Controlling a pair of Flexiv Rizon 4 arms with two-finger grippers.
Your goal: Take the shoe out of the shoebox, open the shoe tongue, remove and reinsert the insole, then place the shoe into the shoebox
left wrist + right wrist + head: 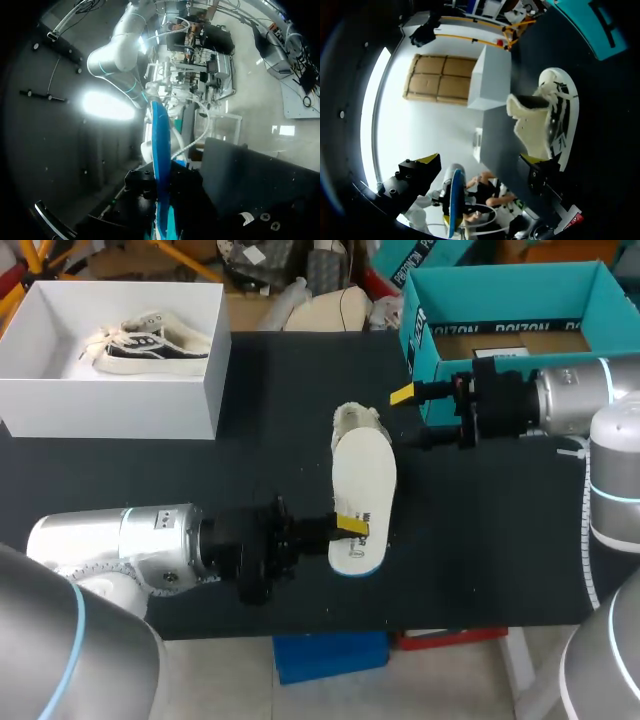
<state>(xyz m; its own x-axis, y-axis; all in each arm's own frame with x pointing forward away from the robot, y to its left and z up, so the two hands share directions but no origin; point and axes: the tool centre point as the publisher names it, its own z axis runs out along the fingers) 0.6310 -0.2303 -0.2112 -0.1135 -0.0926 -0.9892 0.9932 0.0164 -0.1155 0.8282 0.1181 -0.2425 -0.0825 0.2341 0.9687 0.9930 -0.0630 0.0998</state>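
Note:
The insole's free long edge (394,465) is across from the long edge that my left gripper already covers, so my right gripper will reach the insole and grab it there.
My left gripper (350,525) is shut on one long edge of the white insole (362,490) with a blue rim, holding it in the air over the middle of the table. In the left wrist view the insole (161,145) shows edge-on as a thin blue strip between the fingers of my left gripper (162,205). The black and cream shoe (354,423) lies on the table under the insole's far end. Seen from the right wrist, the shoe (550,115) has its tongue folded open. My right gripper (412,417) stands open just right of the shoe, holding nothing, and the shoe lies ahead of it (482,162).
A white shoebox (110,400) at the back left holds another black and cream shoe (150,345). A teal shoebox (500,300) stands open at the back right, close behind my right gripper. The table's front edge runs just on the near side of my left forearm.

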